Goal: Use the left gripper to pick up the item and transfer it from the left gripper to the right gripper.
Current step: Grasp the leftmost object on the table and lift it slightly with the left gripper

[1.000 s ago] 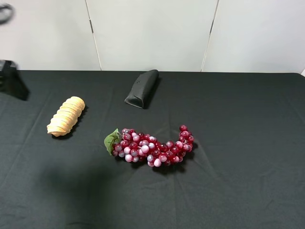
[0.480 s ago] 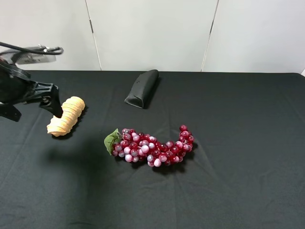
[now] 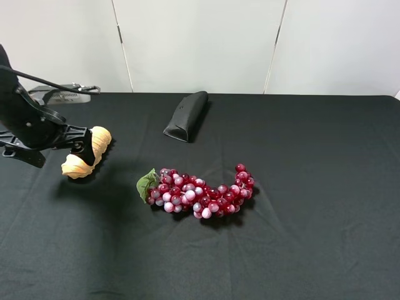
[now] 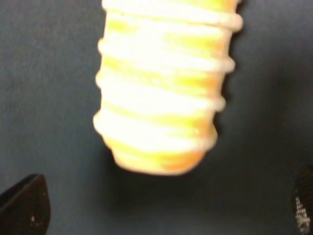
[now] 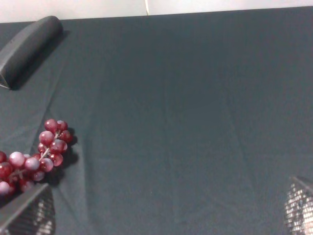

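The left gripper isn't ready to close on the roll yet and needs to go lower toward it first, because black cloth shows from the roll's near end (image 3: pixel 73 167) (image 4: pixel 157 161) to the gripper's fingers.
The item (image 3: pixel 100 137), a pale tan ridged roll, lies on the black cloth at the left. Its middle is hidden by my left gripper (image 3: pixel 83 152), which hangs over it. In the left wrist view the item (image 4: pixel 161 88) fills the upper middle of the frame. My left gripper (image 4: pixel 161 208) is open, with its two black fingertips (image 4: pixel 22 205) spread wide, apart from the roll's end. My right gripper (image 5: pixel 161 210) is open and empty over bare cloth. Only its fingertips (image 5: pixel 24 215) show, and it is out of the exterior high view.
A red grape bunch (image 3: pixel 200 194) with a green leaf lies mid-table and shows at the edge of the right wrist view (image 5: pixel 34 156). A black wedge-shaped object (image 3: pixel 186 115) lies behind it, also in the right wrist view (image 5: pixel 27 49). A white wall stands behind the table.
My left arm has come in from the left edge and moved right, over the item, now covering its middle. The item, grapes and wedge have not moved.
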`<state>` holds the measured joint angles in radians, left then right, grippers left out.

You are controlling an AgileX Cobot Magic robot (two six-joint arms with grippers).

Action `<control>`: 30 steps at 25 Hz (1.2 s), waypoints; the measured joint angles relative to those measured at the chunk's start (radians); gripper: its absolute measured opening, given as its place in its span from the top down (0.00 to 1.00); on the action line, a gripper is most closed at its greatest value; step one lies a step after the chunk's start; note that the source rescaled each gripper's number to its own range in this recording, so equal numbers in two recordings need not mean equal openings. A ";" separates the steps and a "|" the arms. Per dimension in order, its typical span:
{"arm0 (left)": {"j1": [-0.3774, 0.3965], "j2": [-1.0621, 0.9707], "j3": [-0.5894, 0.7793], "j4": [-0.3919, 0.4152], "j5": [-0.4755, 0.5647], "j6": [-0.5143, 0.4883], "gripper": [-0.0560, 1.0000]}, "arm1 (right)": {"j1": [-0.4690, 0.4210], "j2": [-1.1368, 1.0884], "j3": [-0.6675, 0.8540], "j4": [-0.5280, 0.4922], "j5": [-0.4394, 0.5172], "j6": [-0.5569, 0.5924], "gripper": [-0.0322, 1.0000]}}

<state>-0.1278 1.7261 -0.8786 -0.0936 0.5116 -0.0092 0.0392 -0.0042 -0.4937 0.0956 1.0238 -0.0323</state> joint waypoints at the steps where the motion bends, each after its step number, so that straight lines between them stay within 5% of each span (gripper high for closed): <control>1: 0.000 0.012 0.000 0.000 -0.014 0.009 0.00 | 0.000 0.000 0.000 0.000 0.000 0.000 0.00; 24: -0.008 0.195 -0.082 -0.005 -0.075 0.110 0.00 | 0.000 0.000 0.000 0.000 0.000 0.000 0.00; 30: -0.012 0.195 -0.082 -0.005 -0.073 0.128 0.20 | 0.000 0.000 0.000 0.000 0.000 0.000 0.00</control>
<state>-0.1396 1.9211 -0.9604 -0.0983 0.4383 0.1185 0.0392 -0.0042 -0.4937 0.0956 1.0238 -0.0323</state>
